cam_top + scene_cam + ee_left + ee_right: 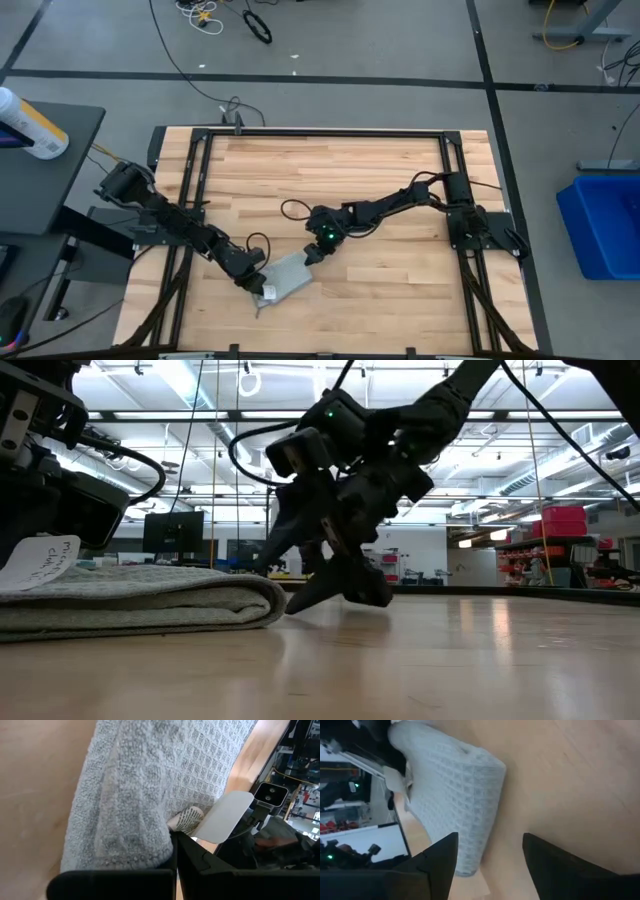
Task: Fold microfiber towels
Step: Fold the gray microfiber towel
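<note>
My right gripper grips the towel by its rounded fold opposite the white tag [269,292] [395,782] next, to fold the towel.
The light grey-blue towel [288,274] lies folded in several layers on the table, near the front edge. Its rounded fold [262,598] faces my right gripper. Its white tag [38,562] stands up at the end by my left gripper and also shows in the left wrist view [189,818]. My left gripper [257,281] is shut at that tag end of the towel [145,795]. My right gripper [314,256] is open just beyond the towel's far right end. Its fingertips [340,592] are low at the table, beside the fold [485,775], with bare wood between the fingers. My left gripper is shut on the towel's edge [150,851] beside the tag corner, coming in low from the table's left. The fingers [200,865] hide the place of contact, so I cannot tell how many layers they hold. The towel lies flat on the table.
The low-view camera stands at the table's front edge, close to the towel. Bare wood [340,180] stretches behind and to the right of the towel. A dark metal frame [450,170] borders the table.
</note>
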`<act>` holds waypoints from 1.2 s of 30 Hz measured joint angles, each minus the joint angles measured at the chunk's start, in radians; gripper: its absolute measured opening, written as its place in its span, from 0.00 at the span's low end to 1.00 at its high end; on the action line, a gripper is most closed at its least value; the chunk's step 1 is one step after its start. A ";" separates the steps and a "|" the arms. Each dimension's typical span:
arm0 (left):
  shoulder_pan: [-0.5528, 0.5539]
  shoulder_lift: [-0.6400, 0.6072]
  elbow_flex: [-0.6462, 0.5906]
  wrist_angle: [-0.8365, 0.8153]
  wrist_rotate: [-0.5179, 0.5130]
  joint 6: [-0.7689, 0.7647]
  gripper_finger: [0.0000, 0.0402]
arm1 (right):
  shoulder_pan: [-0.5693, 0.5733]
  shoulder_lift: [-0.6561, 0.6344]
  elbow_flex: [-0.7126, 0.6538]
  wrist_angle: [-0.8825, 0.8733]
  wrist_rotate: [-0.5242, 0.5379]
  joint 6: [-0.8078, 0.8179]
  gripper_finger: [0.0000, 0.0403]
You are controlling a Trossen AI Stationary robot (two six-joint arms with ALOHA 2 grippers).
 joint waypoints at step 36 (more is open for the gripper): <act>0.000 0.000 0.000 0.000 -0.020 0.014 0.00 | 0.040 0.113 0.179 -0.129 0.029 -0.007 0.44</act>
